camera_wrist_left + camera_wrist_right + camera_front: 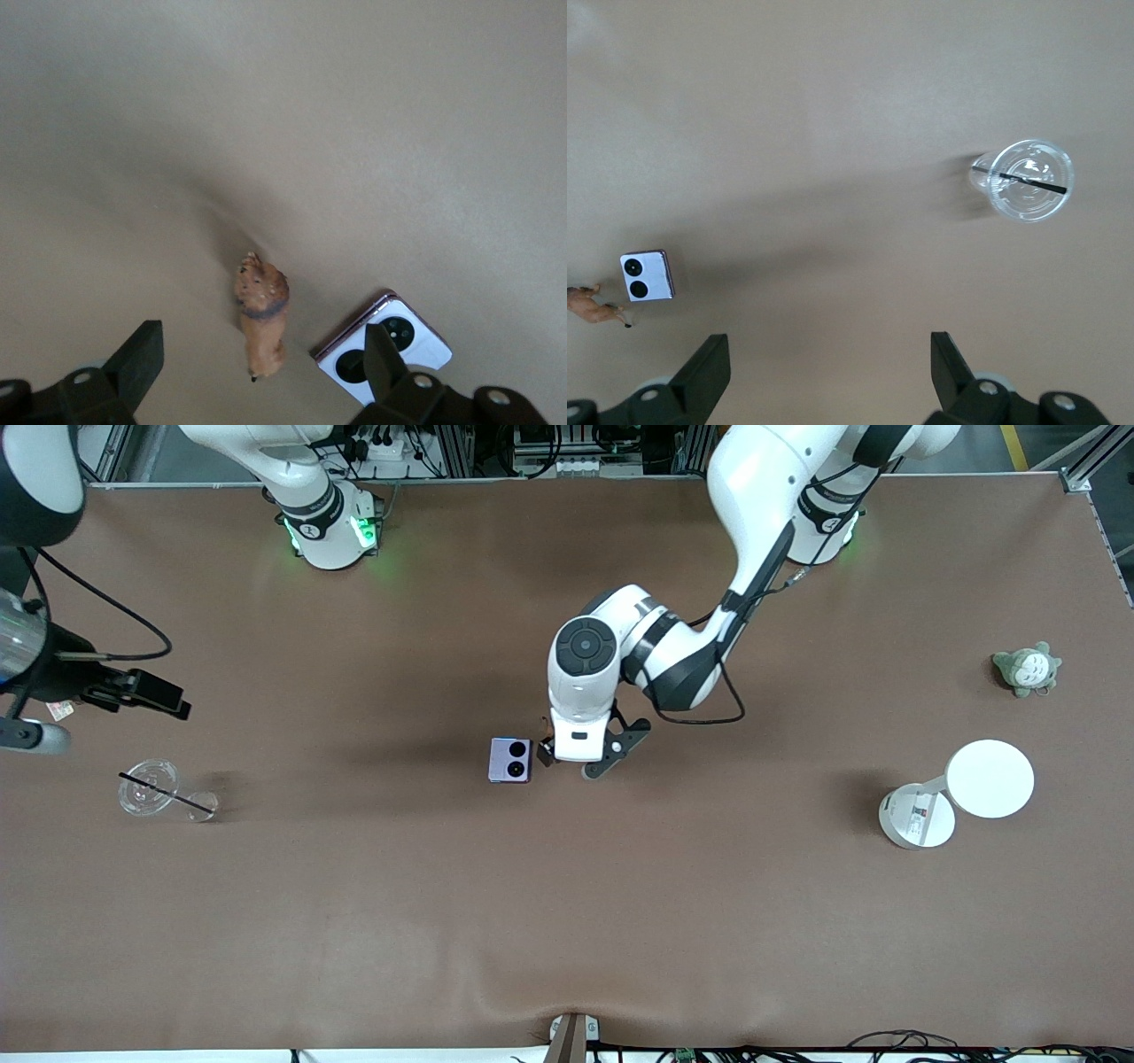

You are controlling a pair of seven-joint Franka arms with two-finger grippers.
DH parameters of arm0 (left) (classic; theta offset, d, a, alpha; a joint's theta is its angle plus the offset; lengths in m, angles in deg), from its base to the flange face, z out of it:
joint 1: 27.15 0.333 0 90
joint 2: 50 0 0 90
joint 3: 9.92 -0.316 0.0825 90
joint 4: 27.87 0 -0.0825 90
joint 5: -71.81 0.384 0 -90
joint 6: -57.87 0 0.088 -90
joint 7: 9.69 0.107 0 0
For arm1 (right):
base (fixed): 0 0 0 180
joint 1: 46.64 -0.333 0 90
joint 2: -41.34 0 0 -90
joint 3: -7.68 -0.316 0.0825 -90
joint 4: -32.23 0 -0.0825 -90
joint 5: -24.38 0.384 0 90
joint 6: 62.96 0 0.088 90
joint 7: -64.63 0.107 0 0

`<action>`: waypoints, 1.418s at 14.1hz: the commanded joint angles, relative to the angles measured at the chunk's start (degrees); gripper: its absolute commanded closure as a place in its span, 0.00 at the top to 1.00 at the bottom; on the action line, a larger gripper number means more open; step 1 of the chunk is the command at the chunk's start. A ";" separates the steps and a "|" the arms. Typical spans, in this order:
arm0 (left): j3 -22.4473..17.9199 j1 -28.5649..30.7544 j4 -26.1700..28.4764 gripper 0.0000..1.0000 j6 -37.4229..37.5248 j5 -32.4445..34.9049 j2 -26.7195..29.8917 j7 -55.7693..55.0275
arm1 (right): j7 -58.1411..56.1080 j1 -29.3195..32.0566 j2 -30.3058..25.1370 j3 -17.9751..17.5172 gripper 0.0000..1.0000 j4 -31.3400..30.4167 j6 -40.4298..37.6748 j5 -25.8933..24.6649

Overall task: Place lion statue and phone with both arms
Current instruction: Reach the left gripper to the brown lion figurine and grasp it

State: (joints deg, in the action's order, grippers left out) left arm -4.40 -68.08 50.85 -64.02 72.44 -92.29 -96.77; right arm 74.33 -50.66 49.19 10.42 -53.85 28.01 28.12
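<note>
The lion is to be placed, so the robot's left gripper needs to grab the lion by its body [266,338] and leave the lion statue's head [260,280] free.
The lion statue [261,317] is a tiny orange-brown figurine on the table, directly below my left gripper [261,367], which is open and hangs over it without touching. In the front view only a bit of the lion [544,754] shows under the left gripper [571,766]. The pale lavender phone [510,760] lies flat right beside the lion, toward the right arm's end; one left finger partly hides the phone [390,332] in the left wrist view. My right gripper [164,694] is open, empty and raised near the right arm's end of the table. Its view shows the phone [647,276] and the lion [594,305] far off.
A clear plastic cup with a black straw [164,793] lies near the right arm's end, also in the right wrist view [1028,180]. A white round lamp [961,793] and a grey-green plush [1026,669] sit toward the left arm's end.
</note>
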 commanded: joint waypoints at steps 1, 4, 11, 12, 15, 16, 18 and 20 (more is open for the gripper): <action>-0.94 -1.78 -1.73 1.00 -0.81 0.68 -2.44 -1.50 | 1.73 -0.73 1.46 0.16 1.00 1.36 0.70 0.66; -1.03 -2.48 -1.55 1.00 -3.44 1.47 -5.16 -2.12 | 4.53 -1.25 2.51 0.16 1.00 1.45 2.10 0.66; -0.94 -2.66 -1.55 0.83 -4.67 2.27 -7.46 -2.82 | 11.39 -4.86 6.64 0.16 1.00 1.45 7.20 0.05; -0.94 -2.66 -1.55 0.77 -4.67 2.27 -7.46 -2.82 | 12.01 -5.12 7.25 0.16 1.00 1.45 8.07 0.13; -0.94 -2.66 -1.46 0.45 -4.67 2.36 -7.81 -1.95 | 14.46 -6.18 9.45 0.16 1.00 1.62 10.53 0.13; -0.94 -2.66 -1.64 0.29 -4.67 2.36 -7.63 -1.51 | 15.43 -6.70 10.07 0.16 1.00 1.62 11.68 0.05; -1.12 -2.49 -1.73 0.00 -4.67 2.53 -6.85 2.16 | 16.75 -7.32 10.42 0.25 1.00 1.62 11.95 -0.04; -1.47 -1.70 -1.73 0.00 -4.24 4.11 -5.09 4.73 | 16.84 -7.32 11.29 0.25 1.00 1.62 12.56 -0.04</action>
State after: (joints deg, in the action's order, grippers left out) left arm -5.04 -69.93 49.39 -68.58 74.54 -99.18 -93.79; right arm 89.86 -57.60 59.14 10.30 -53.79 40.47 28.09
